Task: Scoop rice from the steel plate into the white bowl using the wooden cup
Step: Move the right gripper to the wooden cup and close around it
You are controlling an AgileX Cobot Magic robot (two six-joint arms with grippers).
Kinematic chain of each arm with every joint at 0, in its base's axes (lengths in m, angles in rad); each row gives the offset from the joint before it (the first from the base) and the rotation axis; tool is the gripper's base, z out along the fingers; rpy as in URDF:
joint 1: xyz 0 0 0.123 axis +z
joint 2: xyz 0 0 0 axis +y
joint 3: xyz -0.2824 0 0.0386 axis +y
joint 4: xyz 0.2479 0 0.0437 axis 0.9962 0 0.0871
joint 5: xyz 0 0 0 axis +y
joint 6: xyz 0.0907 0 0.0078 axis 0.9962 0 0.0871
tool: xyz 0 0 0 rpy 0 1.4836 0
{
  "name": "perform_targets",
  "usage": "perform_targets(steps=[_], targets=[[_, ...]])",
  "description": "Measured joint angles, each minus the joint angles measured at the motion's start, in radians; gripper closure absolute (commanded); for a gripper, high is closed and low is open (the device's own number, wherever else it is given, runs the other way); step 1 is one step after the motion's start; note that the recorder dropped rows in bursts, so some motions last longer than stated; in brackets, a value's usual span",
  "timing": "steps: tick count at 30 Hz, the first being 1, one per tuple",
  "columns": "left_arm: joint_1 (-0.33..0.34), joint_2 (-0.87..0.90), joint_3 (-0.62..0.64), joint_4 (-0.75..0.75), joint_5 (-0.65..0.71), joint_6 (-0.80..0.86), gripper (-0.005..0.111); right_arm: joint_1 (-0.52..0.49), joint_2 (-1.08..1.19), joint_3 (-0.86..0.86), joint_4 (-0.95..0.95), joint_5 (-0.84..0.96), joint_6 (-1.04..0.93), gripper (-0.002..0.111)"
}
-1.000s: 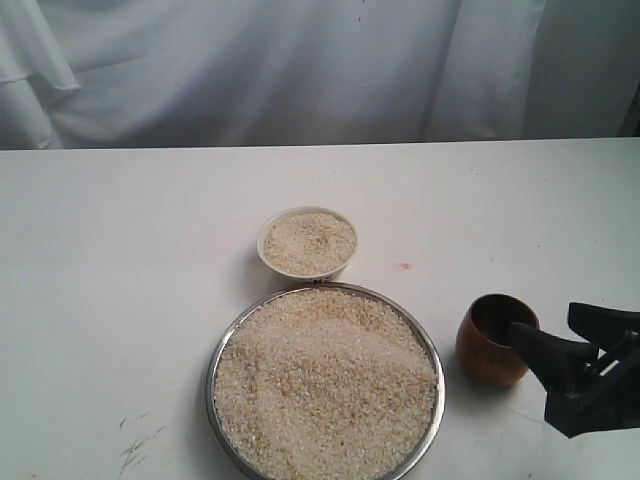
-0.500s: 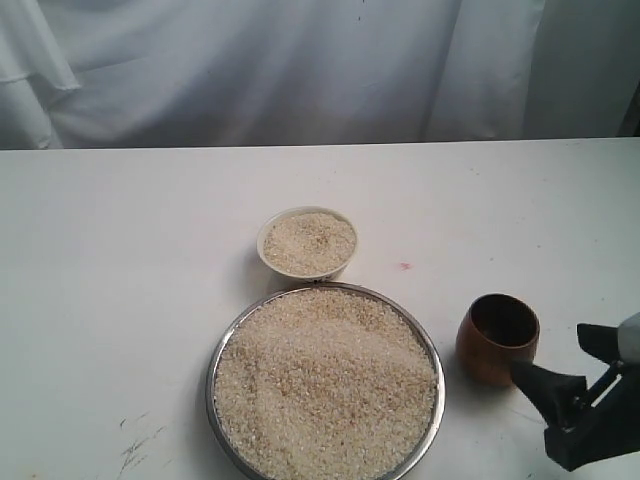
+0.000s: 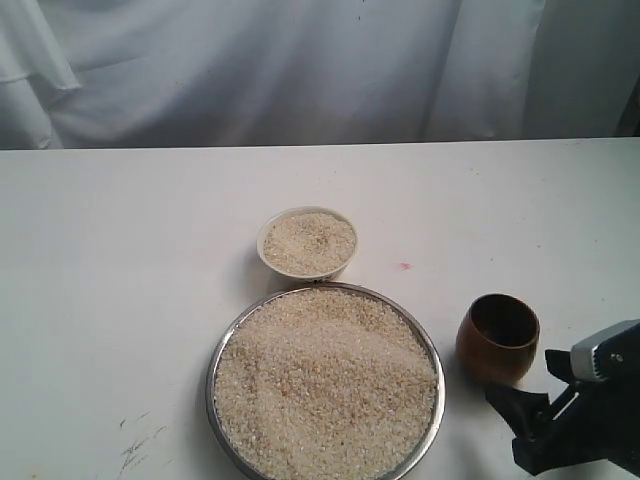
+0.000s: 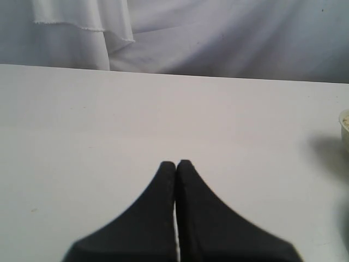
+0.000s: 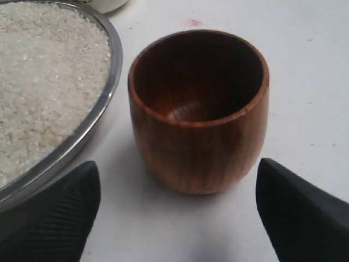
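My right gripper grabs the cup's round outside (image 3: 492,360) next, to scoop with the wooden cup's open rim (image 3: 503,296).
The wooden cup (image 3: 498,338) (image 5: 199,109) stands upright and empty on the table, just right of the steel plate (image 3: 216,362) (image 5: 104,90). Rice (image 3: 325,385) (image 5: 43,76) is heaped in the plate. More rice (image 3: 308,243) fills the white bowl (image 3: 263,250) behind the plate. My right gripper (image 3: 522,375) (image 5: 177,176) is open, low at the front right. Its fingertips stand short of the cup, one on each side, touching nothing. My left gripper (image 4: 176,162) is shut on nothing above bare table and is out of the exterior view.
A small red mark (image 3: 404,266) lies on the table right of the bowl. Dark scuffs (image 3: 135,445) mark the front left. A white curtain (image 3: 300,70) hangs behind the table's far edge. The bowl's edge (image 4: 344,123) shows at the side of the left wrist view.
My right gripper has dropped lower, from the height of the cup's rim to that of its body. The cup stays standing in place, and the jaws have opened a little.
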Motion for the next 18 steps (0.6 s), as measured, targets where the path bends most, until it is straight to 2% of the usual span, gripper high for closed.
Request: perform_targets(steps=[8, 15, 18], targets=[[0.0, 0.0, 0.0, 0.0, 0.0, 0.0, 0.107, 0.0, 0.181, -0.037, 0.014, -0.161, -0.02, 0.036], [0.0, 0.0, 0.0, 0.0, 0.0, 0.0, 0.107, 0.0, 0.215, -0.125, -0.012, -0.104, 0.023, 0.035], [0.0, 0.0, 0.0, 0.0, 0.0, 0.0, 0.107, 0.0, 0.217, -0.174, -0.058, -0.047, 0.059, 0.031]])
